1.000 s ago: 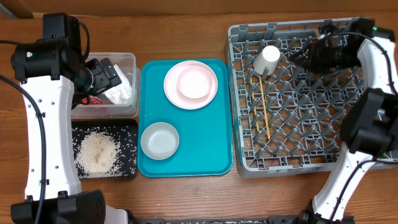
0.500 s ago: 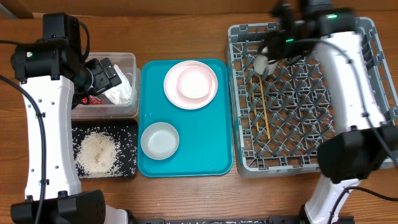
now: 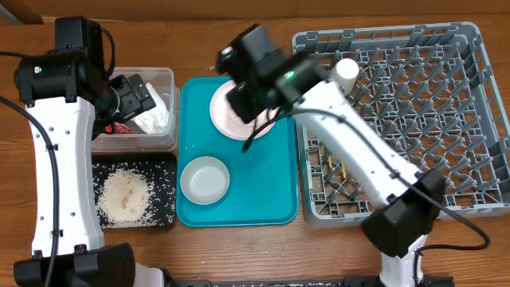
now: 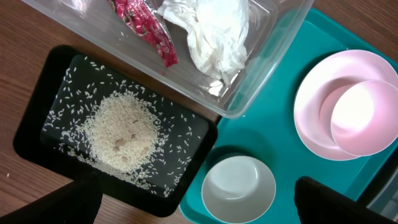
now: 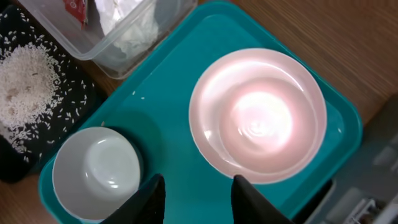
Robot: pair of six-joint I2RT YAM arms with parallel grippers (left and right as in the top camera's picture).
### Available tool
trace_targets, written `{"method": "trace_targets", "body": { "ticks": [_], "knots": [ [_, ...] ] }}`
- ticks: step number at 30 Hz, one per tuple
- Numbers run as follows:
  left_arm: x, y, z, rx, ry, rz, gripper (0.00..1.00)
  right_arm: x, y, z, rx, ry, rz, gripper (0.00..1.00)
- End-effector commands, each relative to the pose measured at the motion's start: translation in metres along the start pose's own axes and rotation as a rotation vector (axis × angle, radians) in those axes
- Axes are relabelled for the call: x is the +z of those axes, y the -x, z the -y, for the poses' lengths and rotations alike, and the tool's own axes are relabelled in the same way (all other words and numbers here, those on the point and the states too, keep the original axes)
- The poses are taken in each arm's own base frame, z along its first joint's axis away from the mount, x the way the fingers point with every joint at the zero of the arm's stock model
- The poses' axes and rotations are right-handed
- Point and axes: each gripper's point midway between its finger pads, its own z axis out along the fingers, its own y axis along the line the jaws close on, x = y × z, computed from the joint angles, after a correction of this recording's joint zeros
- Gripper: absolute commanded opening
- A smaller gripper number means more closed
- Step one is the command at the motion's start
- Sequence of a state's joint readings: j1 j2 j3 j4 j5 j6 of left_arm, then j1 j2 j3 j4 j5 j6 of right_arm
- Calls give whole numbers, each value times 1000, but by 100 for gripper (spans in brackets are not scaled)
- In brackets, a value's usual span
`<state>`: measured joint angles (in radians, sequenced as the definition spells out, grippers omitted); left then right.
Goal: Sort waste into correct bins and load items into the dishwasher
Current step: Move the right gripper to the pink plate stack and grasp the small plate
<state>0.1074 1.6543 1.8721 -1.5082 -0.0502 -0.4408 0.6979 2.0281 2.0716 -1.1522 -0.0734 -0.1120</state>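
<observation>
I will next grab the pink bowl's rim with my right gripper, on the side facing the pale bowl, to tip the pink bowl (image 5: 261,118) sideways and load it into the rack.
The pale pink plate (image 5: 211,134) sits at the back of the teal tray with the pink bowl (image 5: 261,118) in it. My right gripper (image 5: 199,200) hovers above the plate, open and empty. The pale bowl (image 5: 96,171) rests at the tray's front left. My left gripper (image 4: 196,208) hangs wide open near the front of the clear tub (image 4: 261,87), which holds the red wrapper (image 4: 146,28) and napkin (image 4: 214,31). Rice (image 4: 118,130) lies in the black tray (image 4: 37,112). The cup (image 3: 347,70) and chopsticks (image 3: 343,169) are in the grey rack (image 3: 446,119).
The teal tray (image 3: 275,183) lies between the two bins on the left and the rack on the right. My right arm (image 3: 335,112) stretches from the rack side across the tray and hides part of the plate from above. Bare wooden table (image 3: 239,247) runs along the front.
My right arm has swung left from the rack's back edge, past the cup, to above the plate on the teal tray. The left arm has not moved.
</observation>
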Motion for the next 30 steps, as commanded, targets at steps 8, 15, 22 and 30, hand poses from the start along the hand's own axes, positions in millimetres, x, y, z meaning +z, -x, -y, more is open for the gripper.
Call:
{"method": "trace_targets", "body": {
  "ticks": [8, 15, 22, 30],
  "knots": [
    [0, 1, -3, 12, 10, 2, 100, 78, -21, 14, -26, -164, -90, 37],
    [0, 1, -3, 12, 10, 2, 100, 115, -31, 22, -19, -167, -126, 37],
    [0, 1, -3, 12, 10, 2, 100, 145, -39, 24, -19, -167, -151, 36],
    [0, 1, -3, 12, 10, 2, 100, 150, -39, 29, -12, -171, -144, 36]
  ]
}}
